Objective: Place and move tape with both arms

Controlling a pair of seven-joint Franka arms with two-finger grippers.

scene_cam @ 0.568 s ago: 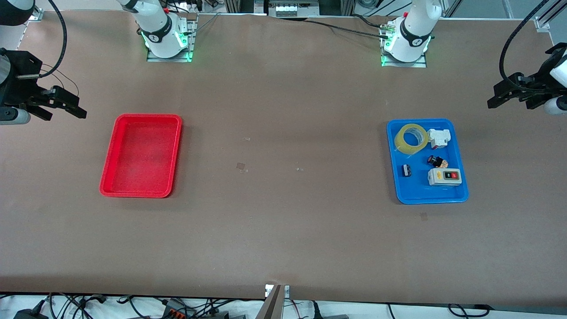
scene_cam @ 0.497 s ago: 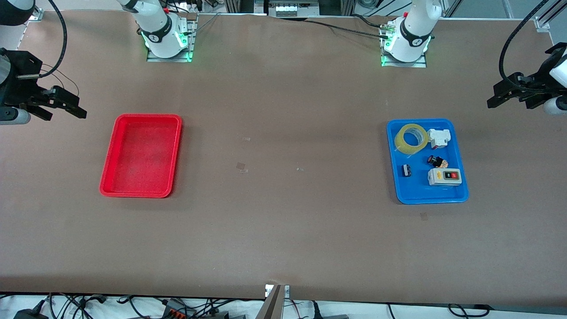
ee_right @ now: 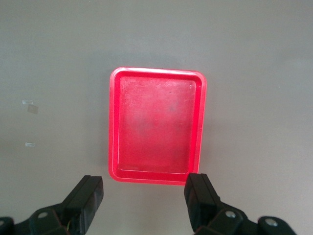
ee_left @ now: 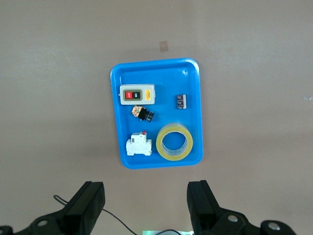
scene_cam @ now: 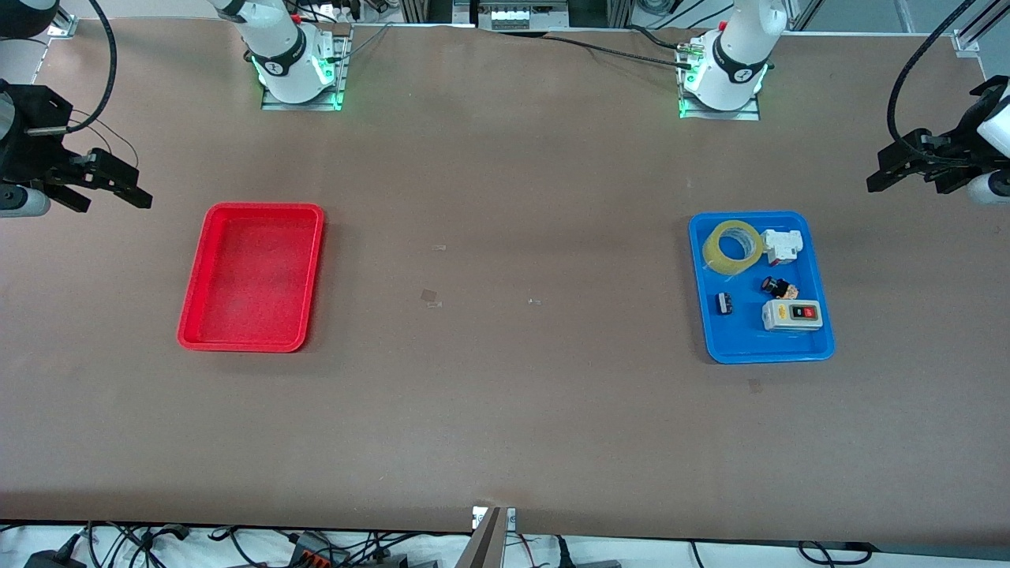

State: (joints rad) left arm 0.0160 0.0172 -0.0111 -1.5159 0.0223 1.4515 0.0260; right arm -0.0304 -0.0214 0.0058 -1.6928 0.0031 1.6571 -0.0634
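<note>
My left gripper grabs the tape by its ring side (scene_cam: 716, 259) (ee_left: 160, 141) next, to place and move the tape.
The tape (scene_cam: 732, 246), a yellowish translucent ring with a grey core, lies flat in the blue tray (scene_cam: 821, 347) in the corner nearest the left arm's base. It also shows in the left wrist view (ee_left: 174, 142). My left gripper (scene_cam: 877, 178) is open and empty, high in the air at the left arm's end of the table, off to the side of the blue tray; its own view shows it (ee_left: 145, 200) too. My right gripper (scene_cam: 134, 192) is open and empty, high at the right arm's end, beside the red tray (scene_cam: 197, 335), and shows in its own view (ee_right: 145, 198).
The blue tray also holds a white breaker (scene_cam: 781, 244), a small black-and-red button (scene_cam: 776, 286), a small dark part (scene_cam: 723, 303) and a grey switch box (scene_cam: 791, 315). The red tray (ee_right: 113, 122) holds nothing. Small tape scraps (scene_cam: 429, 297) lie mid-table.
The right gripper has drifted very slightly upward. The tape and the trays have not moved.
</note>
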